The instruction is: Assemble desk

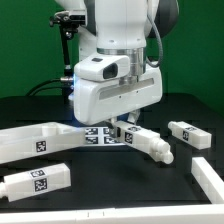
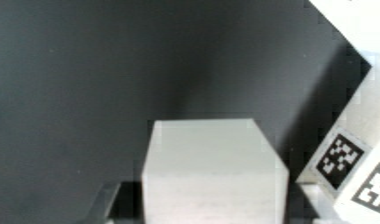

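In the exterior view the desk leg slants above the marker board and would drop if I opened my gripper, so my gripper should keep holding it for now and lower it about 4 cm before letting go.
The desk top point(image 1: 30, 143) lies flat at the exterior view's left, a tag on its edge. My gripper point(image 1: 120, 126) is low over the table's middle, shut on one end of a white desk leg point(image 1: 152, 146) that slants toward the exterior view's right. In the wrist view this leg point(image 2: 215, 170) fills the space between my fingers point(image 2: 116, 203), pads against its sides. Three more legs lie loose: one at the front left point(image 1: 38, 180), one at the right point(image 1: 190, 133), one mostly hidden by the held leg.
The marker board point(image 1: 98, 135) lies under and just behind my gripper; the tags in the wrist view point(image 2: 354, 165) are on a loose leg. A white border strip point(image 1: 60, 216) runs along the front of the black table. The robot's body hides the middle back.
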Controlling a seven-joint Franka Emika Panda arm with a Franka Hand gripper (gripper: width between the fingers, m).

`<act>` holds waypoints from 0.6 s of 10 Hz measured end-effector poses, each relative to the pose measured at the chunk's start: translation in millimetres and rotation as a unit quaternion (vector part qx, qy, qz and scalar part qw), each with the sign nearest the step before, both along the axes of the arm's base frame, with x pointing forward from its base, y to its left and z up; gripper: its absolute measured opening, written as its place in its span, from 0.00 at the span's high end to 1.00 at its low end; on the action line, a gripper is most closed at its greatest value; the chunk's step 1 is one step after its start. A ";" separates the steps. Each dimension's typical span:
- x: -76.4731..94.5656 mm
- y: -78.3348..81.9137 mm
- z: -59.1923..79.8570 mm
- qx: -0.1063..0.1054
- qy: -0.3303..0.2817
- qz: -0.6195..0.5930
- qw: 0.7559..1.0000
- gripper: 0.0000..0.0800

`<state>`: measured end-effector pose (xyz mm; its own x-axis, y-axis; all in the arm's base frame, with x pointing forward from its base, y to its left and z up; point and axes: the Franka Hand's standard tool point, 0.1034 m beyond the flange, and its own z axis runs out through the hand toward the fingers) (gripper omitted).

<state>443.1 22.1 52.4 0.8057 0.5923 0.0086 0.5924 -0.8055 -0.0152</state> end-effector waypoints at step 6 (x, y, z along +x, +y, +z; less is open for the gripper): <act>-70.5 -3.8 -3.7 -0.002 -0.006 -0.131 0.991 0.64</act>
